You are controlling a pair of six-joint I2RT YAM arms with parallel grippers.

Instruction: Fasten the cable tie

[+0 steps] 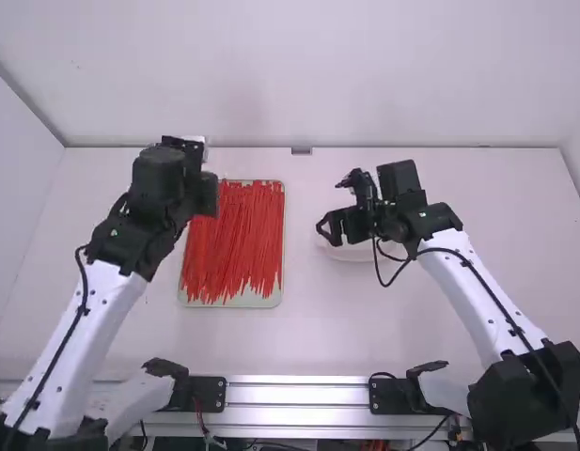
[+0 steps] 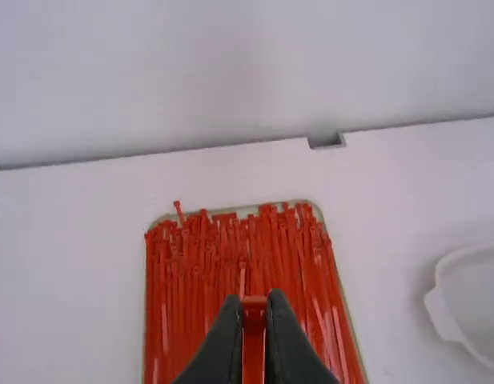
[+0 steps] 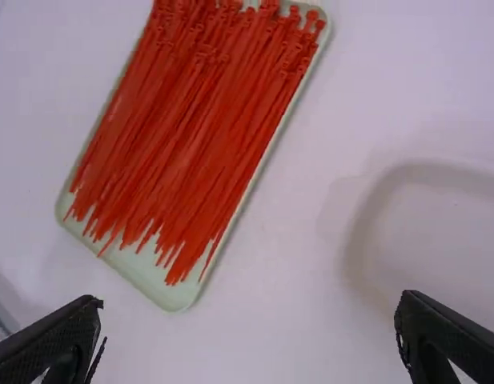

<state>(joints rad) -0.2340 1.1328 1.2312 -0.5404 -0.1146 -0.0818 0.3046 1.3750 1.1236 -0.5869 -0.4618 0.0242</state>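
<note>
The right gripper next needs to grab the red cable tie by its thin tail to fasten the tie, since that leaves the tie's head free to be threaded.
A pale green tray (image 1: 231, 303) left of the table's middle holds a thick pile of red cable ties (image 1: 238, 240). My left gripper (image 1: 207, 197) hangs over the tray's far left corner. In the left wrist view its fingers (image 2: 222, 340) stand close together with a red cable tie (image 2: 253, 336) pinched between them, above the pile (image 2: 238, 248). My right gripper (image 1: 338, 205) is to the right of the tray, above a white dish (image 1: 344, 250). It stands wide open (image 3: 248, 302) with nothing between its fingers, looking down on the ties (image 3: 198, 136) and the tray rim (image 3: 162, 292).
The white dish (image 2: 471, 296) lies just right of the tray; its rim (image 3: 407, 172) is faint against the white table. A small grey tab (image 1: 301, 149) sits at the table's far edge against the back wall. An aluminium rail runs along the near edge.
</note>
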